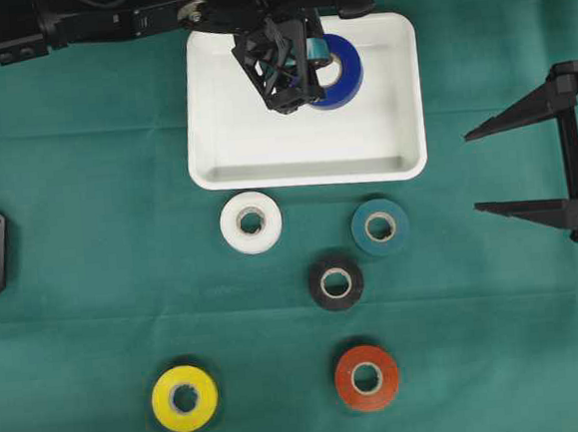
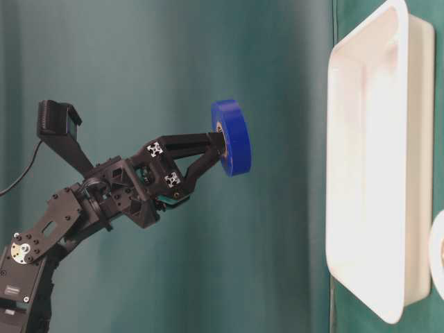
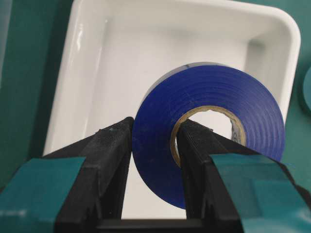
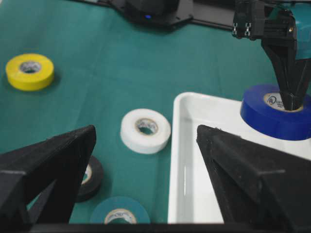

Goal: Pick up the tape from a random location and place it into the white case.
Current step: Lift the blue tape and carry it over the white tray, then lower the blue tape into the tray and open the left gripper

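My left gripper is holding the blue tape tilted above the bottom of the white case, so I will lower the tape before the gripper lets go of it.
The blue tape (image 1: 348,71) hangs above the far right part of the white case (image 1: 263,143), clear of its floor. My left gripper (image 1: 309,64) is shut on the roll, with one finger through the core and the other on the outer face. In the left wrist view the tape (image 3: 218,92) is pinched between the fingers (image 3: 154,127), with the case (image 3: 97,73) below. From table level, a gap shows between tape (image 2: 232,139) and case (image 2: 368,173). My right gripper (image 1: 471,172) stands open at the right edge and holds nothing.
Five other rolls lie on the green cloth in front of the case: white (image 1: 250,222), teal (image 1: 380,227), black (image 1: 335,282), yellow (image 1: 184,397) and red (image 1: 367,377). In the right wrist view, the white roll (image 4: 146,131) lies close beside the case wall (image 4: 175,160).
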Robot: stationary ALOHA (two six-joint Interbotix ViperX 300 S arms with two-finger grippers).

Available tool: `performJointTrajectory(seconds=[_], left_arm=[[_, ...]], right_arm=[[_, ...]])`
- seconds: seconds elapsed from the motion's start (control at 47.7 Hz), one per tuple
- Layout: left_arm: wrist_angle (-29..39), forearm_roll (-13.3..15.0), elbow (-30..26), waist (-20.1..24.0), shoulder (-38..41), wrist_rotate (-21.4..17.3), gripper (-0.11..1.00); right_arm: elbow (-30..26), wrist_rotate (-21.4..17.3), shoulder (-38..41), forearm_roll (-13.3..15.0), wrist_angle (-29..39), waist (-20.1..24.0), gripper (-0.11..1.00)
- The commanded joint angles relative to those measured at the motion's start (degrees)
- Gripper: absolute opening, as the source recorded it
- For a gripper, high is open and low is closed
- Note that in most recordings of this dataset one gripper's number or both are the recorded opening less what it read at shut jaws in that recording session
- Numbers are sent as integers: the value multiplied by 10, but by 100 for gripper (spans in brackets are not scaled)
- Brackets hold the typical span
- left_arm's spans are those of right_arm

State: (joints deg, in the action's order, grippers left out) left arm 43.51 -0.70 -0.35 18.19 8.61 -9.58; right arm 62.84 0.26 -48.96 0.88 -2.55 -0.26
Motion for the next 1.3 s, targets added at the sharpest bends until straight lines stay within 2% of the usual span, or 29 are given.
performJointTrajectory(seconds=[0.0,0.315,0.692,1.028,1.279], left_arm=[[-2,0,-10,0,-14,0,24],[-8,0,3,0,-12,0,24],[-76,0,69,9,11,1,24],[-125,0,105,14,62,-1,24],[-152,0,106,34,100,-3,24]], right_arm=[[-14,2,3,1,-4,-1,91],[-14,2,2,1,-2,-1,91],[-13,2,4,1,-2,-1,91],[-13,2,7,1,-4,-3,91],[-12,2,14,1,-4,-4,91]])
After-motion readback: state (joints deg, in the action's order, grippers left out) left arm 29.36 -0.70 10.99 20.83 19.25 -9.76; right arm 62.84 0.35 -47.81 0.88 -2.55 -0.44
